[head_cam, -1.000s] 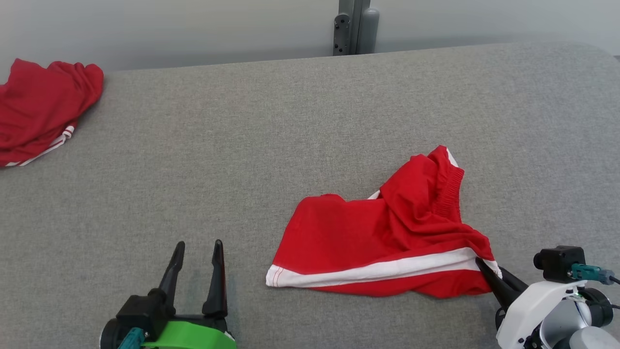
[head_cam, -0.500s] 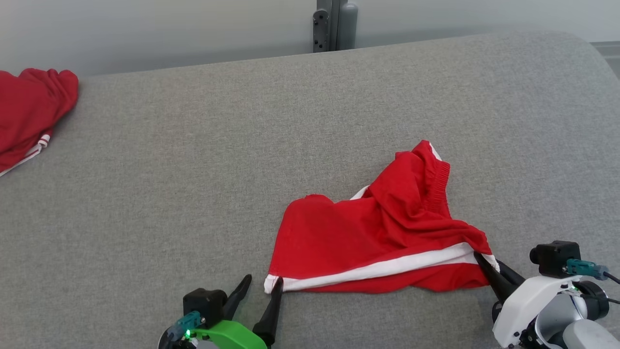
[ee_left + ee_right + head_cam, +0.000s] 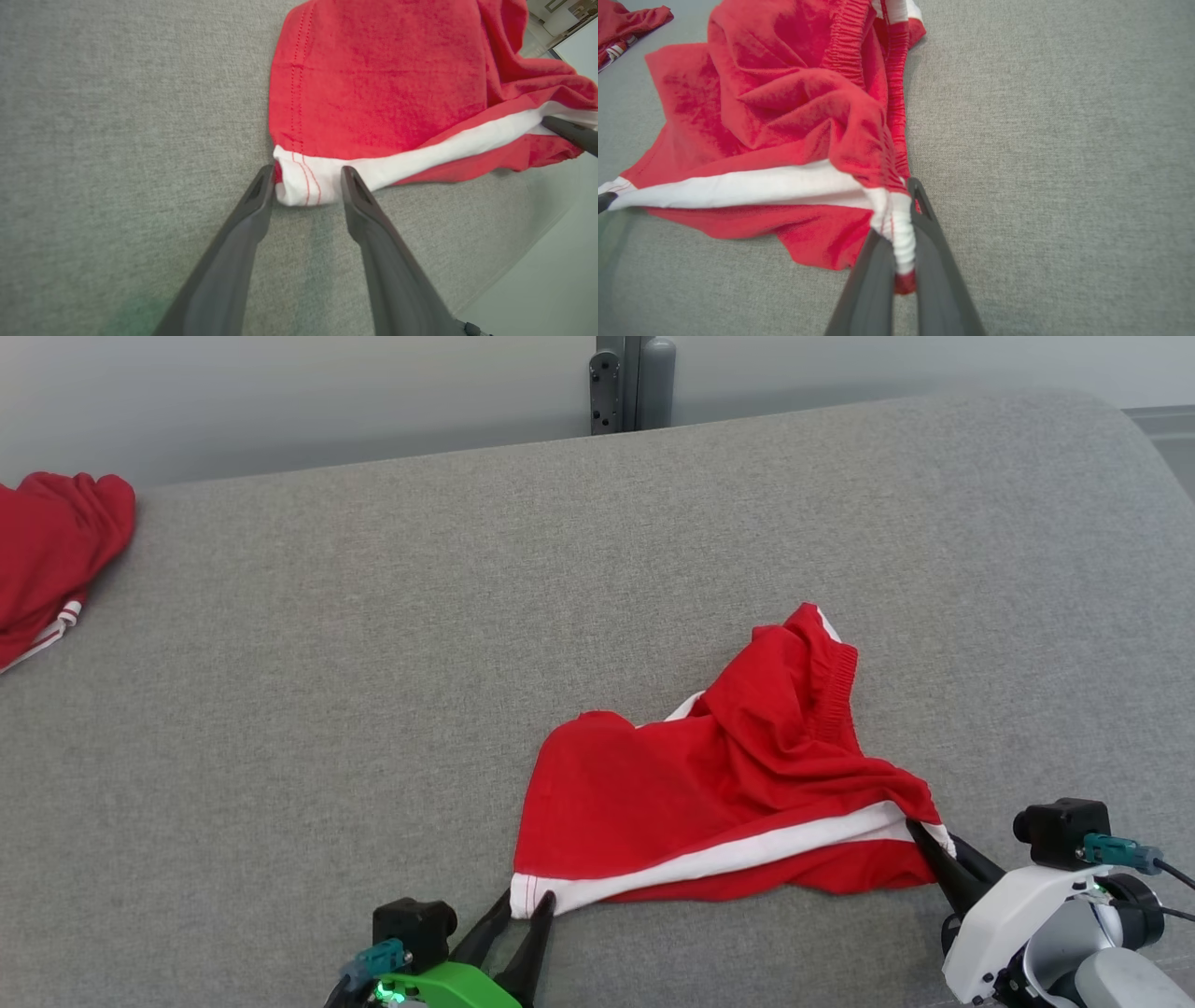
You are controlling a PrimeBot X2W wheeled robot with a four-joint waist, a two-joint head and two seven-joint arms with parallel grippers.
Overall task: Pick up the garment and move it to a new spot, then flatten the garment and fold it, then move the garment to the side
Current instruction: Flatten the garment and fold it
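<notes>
The white hem corner [image 3: 531,896] stands up in a small fold while the red cloth [image 3: 639,795] lies slack. I should pick up the shorts there next with my left gripper.
The garment [image 3: 709,784] is a pair of red shorts with a white side stripe, lying crumpled on the grey table [image 3: 373,663]. My left gripper [image 3: 527,899] is at its near left hem corner. In the left wrist view the two fingers of the left gripper [image 3: 306,175] stand apart on either side of the white corner of the garment [image 3: 383,79], open. My right gripper [image 3: 920,831] is shut on the stripe's right end. The right wrist view shows the right gripper [image 3: 901,219] with bunched white cloth of the garment [image 3: 784,107] pinched between its fingers.
A second red garment [image 3: 47,560] lies at the table's far left edge, also in the right wrist view [image 3: 626,23]. A grey post [image 3: 630,383] stands behind the table. The table's rounded right corner [image 3: 1144,425] is at the far right.
My left gripper has moved right to the garment's hem corner and its jaws have narrowed around it. The head camera has shifted. The right gripper keeps its hold.
</notes>
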